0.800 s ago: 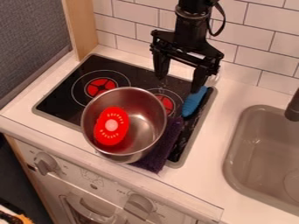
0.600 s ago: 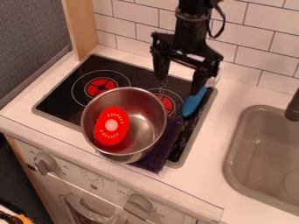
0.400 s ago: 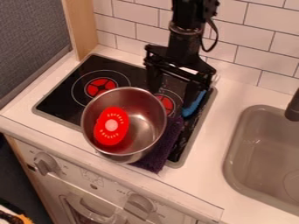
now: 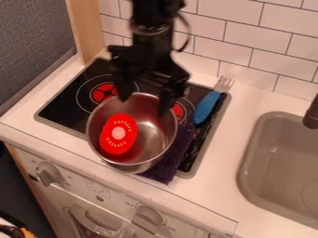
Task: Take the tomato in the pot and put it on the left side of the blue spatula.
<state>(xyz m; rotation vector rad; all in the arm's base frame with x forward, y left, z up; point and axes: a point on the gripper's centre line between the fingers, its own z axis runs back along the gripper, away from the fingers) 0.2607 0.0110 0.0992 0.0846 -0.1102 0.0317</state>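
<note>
My gripper grabs the red tomato by its round edge next. Then it sets the tomato on the stove beside the blue fork.
My gripper hangs over the back part of the pot, its two fingers spread wide and nothing between them. The silver pot stands on the stove, and in its left half lies the red tomato slice, with a pale centre and light seeds. To the right of the pot is the blue fork, its handle on the stove's right part and its tined metal end pointing to the wall.
A dark purple cloth lies against the pot's right side on the black stove. The sink is on the right, beyond a strip of white counter. A tiled wall rises behind.
The gripper has moved left and a little toward the camera, from above the fork to above the pot's back edge. The fork's metal end has come into sight. Pot and tomato have not moved.
</note>
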